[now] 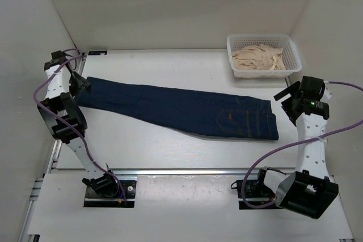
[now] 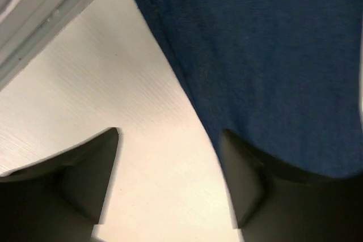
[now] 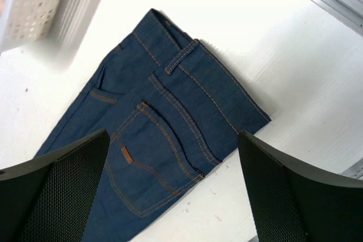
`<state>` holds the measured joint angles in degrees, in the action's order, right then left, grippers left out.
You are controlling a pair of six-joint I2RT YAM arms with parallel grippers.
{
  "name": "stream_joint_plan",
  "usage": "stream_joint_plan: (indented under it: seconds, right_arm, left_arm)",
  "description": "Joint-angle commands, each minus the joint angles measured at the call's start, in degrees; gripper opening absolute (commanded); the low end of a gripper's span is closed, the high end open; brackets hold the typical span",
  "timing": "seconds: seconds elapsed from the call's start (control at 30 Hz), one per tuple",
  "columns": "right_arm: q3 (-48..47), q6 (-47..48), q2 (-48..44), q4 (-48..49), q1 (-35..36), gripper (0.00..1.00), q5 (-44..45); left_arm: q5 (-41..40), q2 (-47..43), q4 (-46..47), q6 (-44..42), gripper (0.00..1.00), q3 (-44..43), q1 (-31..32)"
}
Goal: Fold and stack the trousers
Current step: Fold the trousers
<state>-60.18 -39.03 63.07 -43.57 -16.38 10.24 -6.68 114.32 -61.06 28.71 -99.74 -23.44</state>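
Observation:
I will next use my left gripper to grab the trousers (image 1: pixel 181 109) by their edge at the leg ends, so the legs can be folded over toward the waist.
The dark navy trousers (image 1: pixel 181 109) lie flat across the table, leg ends at the left and waist at the right. My left gripper (image 1: pixel 79 87) is open at the leg ends. In the left wrist view the gripper (image 2: pixel 170 168) stands low over the bare table, its right finger (image 2: pixel 244 185) at the edge of the denim (image 2: pixel 272 55). My right gripper (image 1: pixel 286 99) is open and empty, held above the table just right of the waist. The right wrist view shows the gripper (image 3: pixel 173 179) with jaws wide apart over the waist and back pocket (image 3: pixel 153 140).
A white mesh basket (image 1: pixel 261 38) holding beige cloth (image 1: pixel 258 58) stands at the back right; its corner shows in the right wrist view (image 3: pixel 34 4). White walls enclose the table. An aluminium rail (image 1: pixel 187 171) runs along the front edge.

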Motion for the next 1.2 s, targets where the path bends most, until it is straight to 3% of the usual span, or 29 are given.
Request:
stream_joint_plan:
  seconds: [0.0,0.13,0.5,0.9,0.93,1.03,1.17]
  right_arm:
    - [-2.39,3.69,-1.98,-0.73,0.12,0.97,-2.94]
    - [-2.92,4.75,-1.98,-0.73,0.64,0.96,-5.39]
    - [-2.92,4.75,-0.4,-0.2,2.41,0.95,-7.87]
    - [-1.87,5.28,0.13,-0.2,2.41,0.95,-7.34]
    - [-1.87,5.28,0.13,-0.2,2.41,0.95,-7.95]
    - [-1.87,5.8,0.13,-0.2,2.41,0.95,-8.83]
    - [-1.87,5.8,-0.4,-0.2,2.41,0.95,-10.06]
  left_arm:
    - [-1.33,-2.36,2.35,-0.14,0.88,-0.71,1.11]
    - [-4.04,6.5,0.33,1.79,0.92,-6.59,1.12]
    - [-6.68,15.57,0.32,3.11,0.93,-13.11,-1.43]
    - [-4.84,23.66,0.85,3.72,0.55,-17.58,-1.96]
    - [-3.79,24.19,0.85,3.2,0.4,-17.59,-1.96]
    - [-2.46,24.72,0.85,2.67,0.1,-18.29,-1.96]
    - [-6.06,20.61,-0.38,3.37,0.1,-18.91,-0.73]
